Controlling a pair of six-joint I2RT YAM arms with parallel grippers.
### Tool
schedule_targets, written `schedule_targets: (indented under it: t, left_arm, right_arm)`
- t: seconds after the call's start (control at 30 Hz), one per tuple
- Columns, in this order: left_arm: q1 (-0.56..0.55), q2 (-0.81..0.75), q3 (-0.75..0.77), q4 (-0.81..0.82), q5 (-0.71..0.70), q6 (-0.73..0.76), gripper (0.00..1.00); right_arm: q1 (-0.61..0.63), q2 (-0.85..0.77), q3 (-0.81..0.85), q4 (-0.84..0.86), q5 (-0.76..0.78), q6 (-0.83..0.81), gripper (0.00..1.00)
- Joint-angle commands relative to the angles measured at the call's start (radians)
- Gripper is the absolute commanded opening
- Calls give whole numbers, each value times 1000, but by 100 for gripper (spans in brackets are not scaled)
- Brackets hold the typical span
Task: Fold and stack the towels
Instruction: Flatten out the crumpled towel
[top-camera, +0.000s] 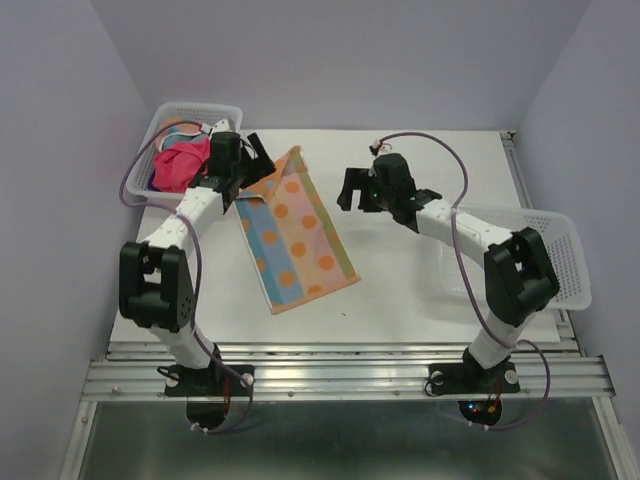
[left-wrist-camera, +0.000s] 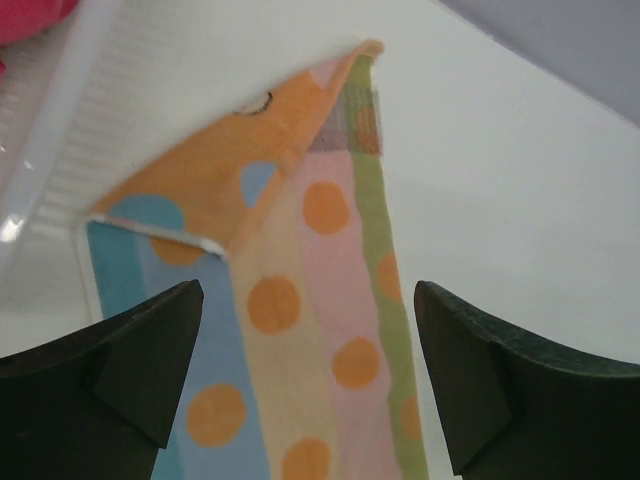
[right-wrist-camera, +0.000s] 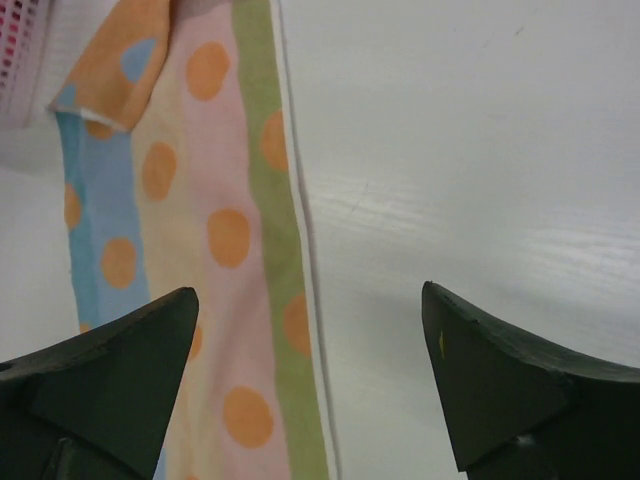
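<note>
The striped towel's near corner (top-camera: 356, 279) at the green stripe is the one my right gripper should pick up next, as the other near corner is the one for my left gripper to take.
A striped towel with orange dots (top-camera: 297, 238) lies spread on the white table, its far left corner folded over. It also shows in the left wrist view (left-wrist-camera: 300, 290) and in the right wrist view (right-wrist-camera: 210, 230). My left gripper (top-camera: 252, 158) is open and empty above the towel's far end, its jaws wide apart (left-wrist-camera: 310, 380). My right gripper (top-camera: 358, 190) is open and empty over bare table right of the towel (right-wrist-camera: 310, 380). A pink-red towel (top-camera: 180, 165) and a light blue one with orange (top-camera: 181, 128) sit crumpled in the left basket. The dark purple towel is hidden.
A white mesh basket (top-camera: 190, 110) stands at the table's far left corner. A second white mesh basket (top-camera: 560, 250) stands at the right edge, under my right arm. The table (top-camera: 420, 290) is enclosed by pale walls on three sides.
</note>
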Motion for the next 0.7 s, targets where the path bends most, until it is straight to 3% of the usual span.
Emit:
schedule_targets:
  t: [0.0,0.13,0.33,0.53,0.67]
  left_arm:
    - [-138,-319,-163,-16,-71,-75,99]
    - [-288,-551,-480,-66,-174,-221,99]
    - [-443,-780,-750,-293,-223,-419,99]
    - [-486,-830,-876,-347,-173,-525,99]
    - [-493,-795,-870,-355,-182,-541,99]
  right_arm:
    - [137,-178,-126,-61,154,9,100]
    - [240,-270,-277,-135,235,89,100]
    - [300,-326,-392,-231,320,202,100]
    - [317,-289,-430,-193,285,204,91]
    - [320,-217,-400,-201,289,189,82]
